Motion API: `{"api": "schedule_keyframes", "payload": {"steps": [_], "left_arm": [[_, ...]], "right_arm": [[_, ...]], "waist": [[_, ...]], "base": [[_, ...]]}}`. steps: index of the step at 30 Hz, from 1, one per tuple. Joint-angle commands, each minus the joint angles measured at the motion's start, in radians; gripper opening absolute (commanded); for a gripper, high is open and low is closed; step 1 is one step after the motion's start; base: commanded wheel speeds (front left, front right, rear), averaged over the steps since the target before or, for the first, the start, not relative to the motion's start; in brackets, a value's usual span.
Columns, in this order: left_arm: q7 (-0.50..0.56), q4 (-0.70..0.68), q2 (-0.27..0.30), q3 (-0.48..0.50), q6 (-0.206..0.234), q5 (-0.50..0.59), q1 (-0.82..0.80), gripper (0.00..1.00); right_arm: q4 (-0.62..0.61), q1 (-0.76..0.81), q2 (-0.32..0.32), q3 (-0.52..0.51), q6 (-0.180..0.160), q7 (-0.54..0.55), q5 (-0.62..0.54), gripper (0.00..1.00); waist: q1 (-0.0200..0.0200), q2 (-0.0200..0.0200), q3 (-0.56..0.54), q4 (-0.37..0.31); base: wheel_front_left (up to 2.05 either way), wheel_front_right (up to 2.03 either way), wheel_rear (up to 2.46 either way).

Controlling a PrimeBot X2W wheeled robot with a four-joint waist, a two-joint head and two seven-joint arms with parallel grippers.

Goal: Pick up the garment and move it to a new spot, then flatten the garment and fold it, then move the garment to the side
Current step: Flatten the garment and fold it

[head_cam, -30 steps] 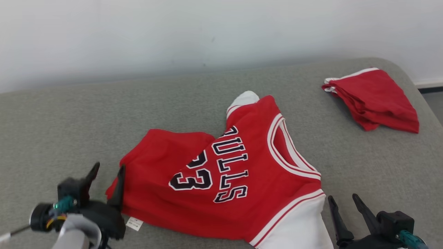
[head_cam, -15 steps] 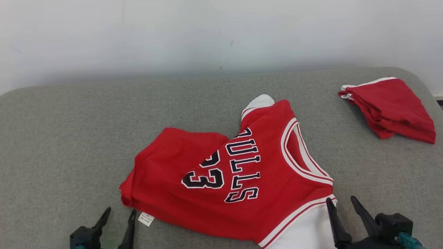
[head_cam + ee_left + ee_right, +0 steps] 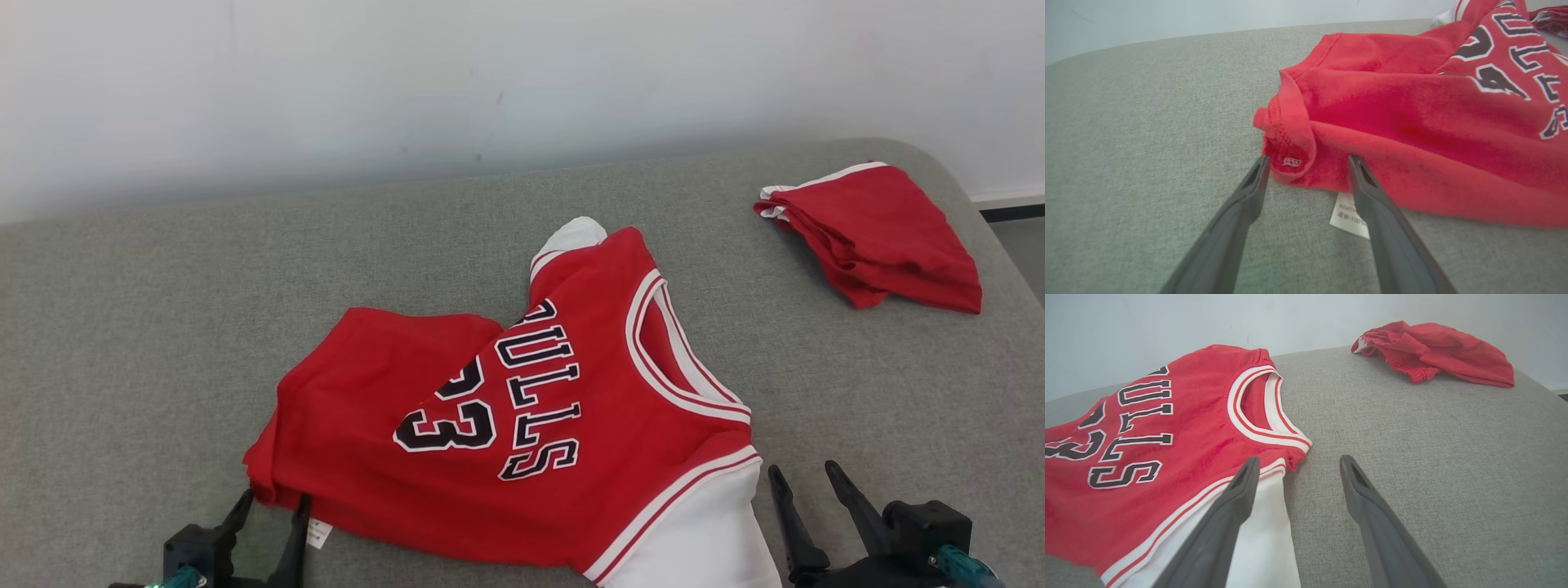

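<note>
My left gripper is about to grab the jersey by its rolled hem corner point(image 3: 264, 478), which sticks up from the cushion while the red body point(image 3: 441, 490) lies slack.
The garment point(image 3: 506, 408) is a red jersey with black "BULLS 23" lettering and white sleeves, lying rumpled on the grey cushioned surface point(image 3: 163, 327). My left gripper point(image 3: 274, 500) stands open at the garment's near-left hem corner. In the left wrist view the rolled corner of the garment point(image 3: 1412, 122) sits right at the tips of the left gripper point(image 3: 1309, 158), not pinched. My right gripper point(image 3: 802, 469) is open beside the near white sleeve. In the right wrist view, the right gripper point(image 3: 1300, 458) has one finger over the sleeve of the garment point(image 3: 1167, 437).
A second red cloth item point(image 3: 882, 237) lies bunched at the far right of the surface, also visible as the red cloth point(image 3: 1437, 351). A white care label point(image 3: 1349, 214) pokes out under the hem. A pale wall runs behind; the surface rounds off at the right.
The left gripper has dropped from beside the hem's left edge to low at the near hem corner. The head camera swung and came back. The right gripper has stayed put.
</note>
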Motion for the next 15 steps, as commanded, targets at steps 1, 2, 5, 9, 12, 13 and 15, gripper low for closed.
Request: {"api": "schedule_keyframes", "payload": {"steps": [1, 2, 5, 9, 12, 13, 15], "left_arm": [[-0.003, 0.004, -0.005, 0.002, -0.003, 0.01, -0.014, 0.62], [-0.003, 0.009, -0.005, 0.005, -0.004, 0.011, -0.017, 0.36], [-0.003, 0.028, -0.011, 0.004, -0.006, 0.019, -0.012, 0.0], [-0.003, 0.035, -0.006, -0.001, -0.015, 0.024, -0.009, 0.0], [-0.003, 0.003, -0.01, -0.009, -0.018, 0.021, 0.015, 0.0], [-0.003, -0.013, -0.01, -0.015, -0.02, 0.021, 0.024, 0.0], [-0.003, -0.049, -0.006, -0.031, -0.022, 0.023, 0.047, 0.0]], "right_arm": [[0.003, -0.003, -0.002, -0.001, -0.002, -0.009, 0.008, 1.0], [0.004, -0.003, -0.003, -0.002, -0.002, -0.009, 0.009, 1.0], [0.006, 0.004, -0.002, -0.009, -0.002, -0.008, 0.007, 1.0], [0.009, 0.009, -0.001, -0.01, -0.002, -0.009, 0.005, 1.0], [0.012, 0.017, 0.0, -0.011, -0.002, -0.009, 0.007, 1.0], [0.014, 0.021, 0.0, -0.014, -0.002, -0.012, 0.01, 1.0], [0.016, 0.031, 0.004, -0.014, -0.002, -0.013, 0.008, 1.0]], "waist": [[0.0, 0.0, 0.0, -0.005], [0.0, 0.0, -0.001, -0.005], [0.0, 0.0, -0.008, 0.003], [0.0, 0.0, -0.022, 0.026], [0.0, 0.0, -0.034, 0.052], [0.0, 0.0, -0.038, 0.062], [0.0, 0.0, -0.044, 0.083]], "base": [[0.0, 0.0, 0.0], [0.0, 0.0, 0.0], [0.0, 0.0, 0.0], [0.0, 0.0, 0.0], [0.0, 0.0, 0.0], [0.0, 0.0, 0.0], [0.0, 0.0, 0.0]]}}
